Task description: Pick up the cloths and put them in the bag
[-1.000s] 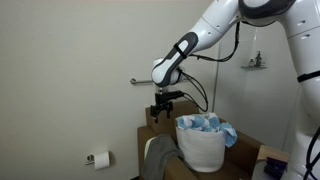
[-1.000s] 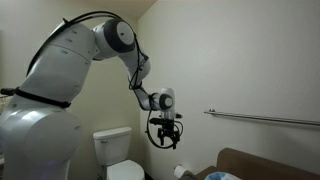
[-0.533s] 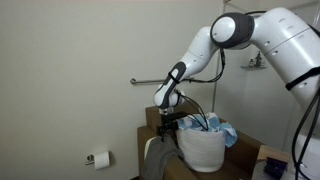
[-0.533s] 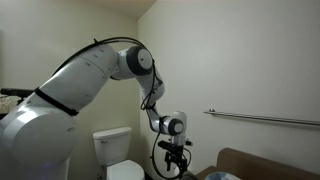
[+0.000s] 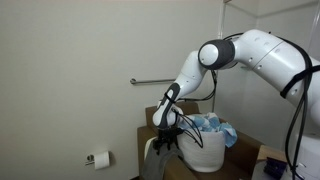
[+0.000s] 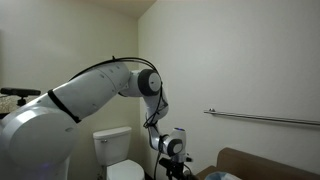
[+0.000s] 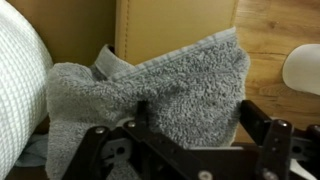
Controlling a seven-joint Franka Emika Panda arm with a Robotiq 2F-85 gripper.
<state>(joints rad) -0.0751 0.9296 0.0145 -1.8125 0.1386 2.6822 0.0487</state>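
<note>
I should close my gripper on the grey cloth now, because in the wrist view my fingers reach down beside the folds of the grey cloth between them.
A grey terry cloth (image 7: 170,85) lies draped over a brown surface and fills the wrist view; it also shows in an exterior view (image 5: 157,160). My gripper (image 7: 197,115) is open just above it, with one finger on each side of the cloth's upper part. In both exterior views the gripper (image 5: 165,140) (image 6: 172,168) hangs low, pointing down. The white bag (image 5: 203,150) stands right beside it, with blue cloths (image 5: 210,124) in its mouth. The bag's white side (image 7: 20,80) fills the left of the wrist view.
A wall grab bar (image 5: 145,81) (image 6: 265,119) runs behind the arm. A toilet (image 6: 118,155) stands below the arm and a toilet paper holder (image 5: 98,158) is on the wall. A tan cushion (image 7: 280,30) lies behind the cloth.
The arm has come down steadily, bringing the open gripper from above the bag's height to just over the grey cloth beside the bag.
</note>
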